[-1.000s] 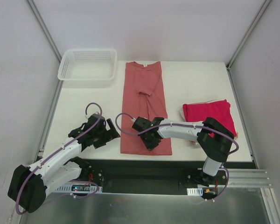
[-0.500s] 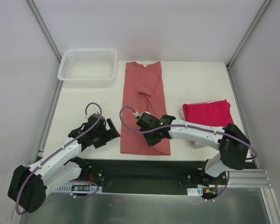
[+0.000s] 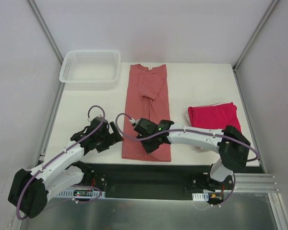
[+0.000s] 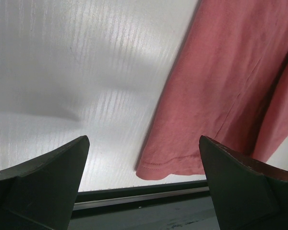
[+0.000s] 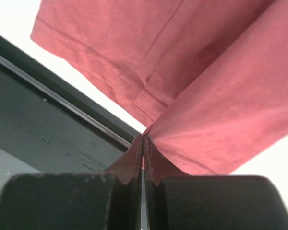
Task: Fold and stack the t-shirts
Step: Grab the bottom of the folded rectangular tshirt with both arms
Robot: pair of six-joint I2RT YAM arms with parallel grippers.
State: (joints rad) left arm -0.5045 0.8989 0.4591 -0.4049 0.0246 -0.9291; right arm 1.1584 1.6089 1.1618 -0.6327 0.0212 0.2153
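My left gripper should next grip the salmon-pink t-shirt's near hem corner on the basket side, to fold the hem evenly toward the collar.
The salmon-pink t-shirt (image 3: 146, 96) lies as a long narrow strip down the middle of the table, collar at the far end. My right gripper (image 3: 151, 146) is shut on its near hem, close to the table's front edge. In the right wrist view the fabric (image 5: 221, 96) is pinched and lifted at the right gripper's (image 5: 143, 140) tips. My left gripper (image 3: 116, 134) stands open just left of the shirt's near left corner, holding nothing; its wrist view shows that corner (image 4: 156, 170) between the wide jaws of the left gripper (image 4: 143, 143). The crimson t-shirt (image 3: 213, 117) lies folded at the right.
A white mesh basket (image 3: 90, 67) stands at the table's far left corner. The dark rail of the front edge (image 5: 62, 115) runs right below the pinched hem. The right arm stretches across in front of the folded crimson shirt.
My right gripper has closed fully on the pink shirt's near hem and drawn that end slightly left and towards the front edge. The left arm has not moved.
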